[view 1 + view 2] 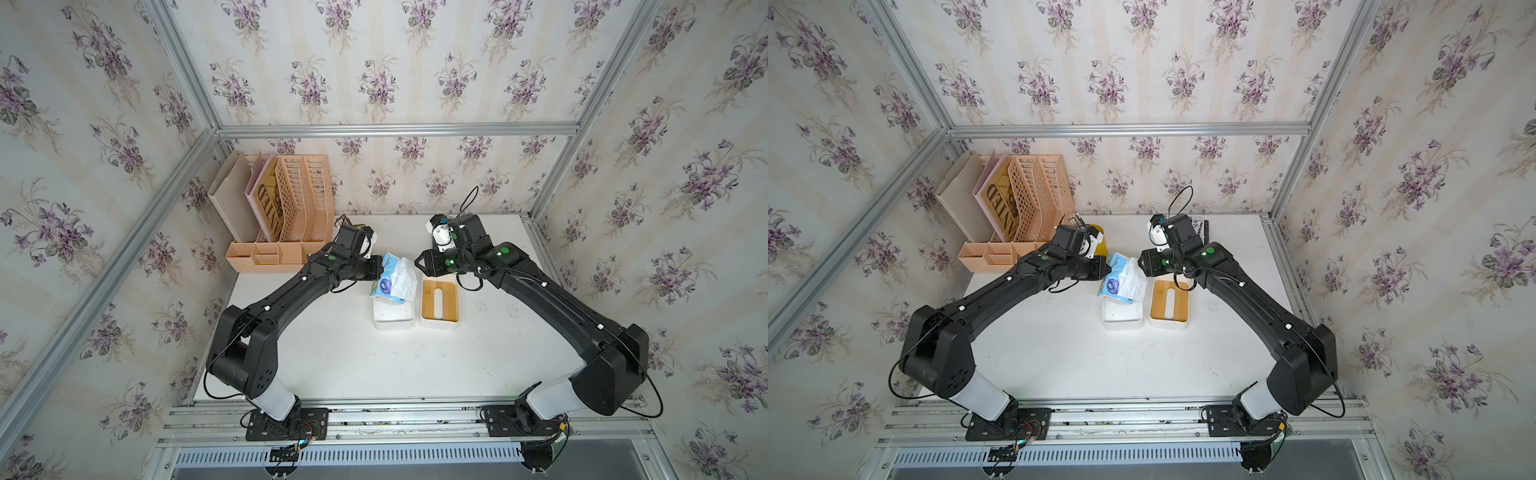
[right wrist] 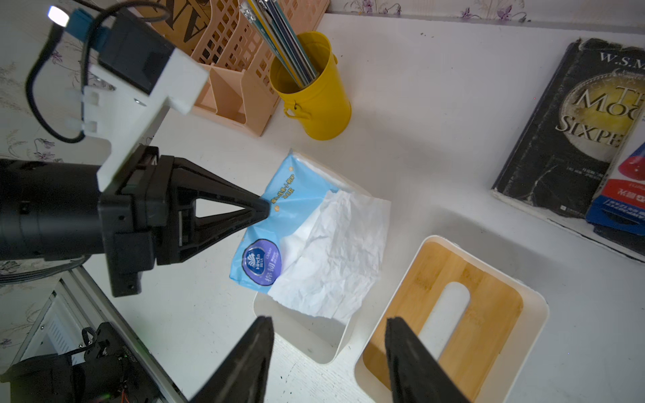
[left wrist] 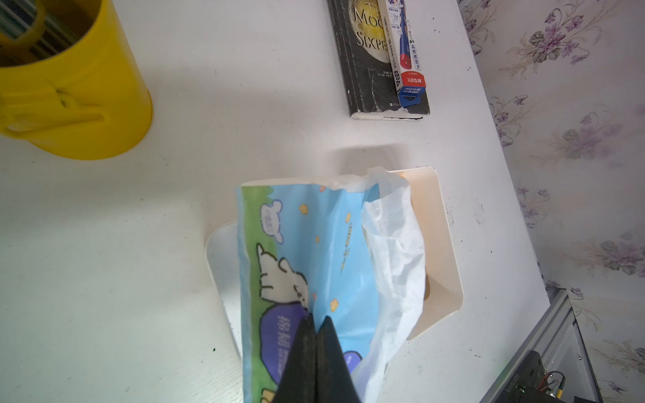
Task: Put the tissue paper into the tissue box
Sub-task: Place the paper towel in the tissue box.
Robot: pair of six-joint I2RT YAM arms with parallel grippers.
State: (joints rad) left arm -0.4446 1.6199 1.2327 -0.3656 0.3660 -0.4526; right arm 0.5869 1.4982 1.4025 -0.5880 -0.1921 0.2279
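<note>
The pack hangs tilted above the tub, so it would fall short of lying flat inside if I opened my left gripper now. I should lower the gripper about 6 cm and move it about 2 cm back toward my base first, then let go of the pack.
The tissue paper, a light-blue pack with a dark blue round logo and crumpled white tissue sticking out, hangs tilted over the far end of the open white tissue box. My left gripper is shut on the pack's plastic wrapper. Both top views show the pack covering the far part of the tub. The bamboo lid lies on the table just right of the tub. My right gripper is open and holds nothing, hovering above the gap between tub and lid.
A yellow pencil cup and a peach desk organizer stand at the back left. A dark book with a red-blue-white card packet on it lies at the back right. Papered walls close in three sides.
</note>
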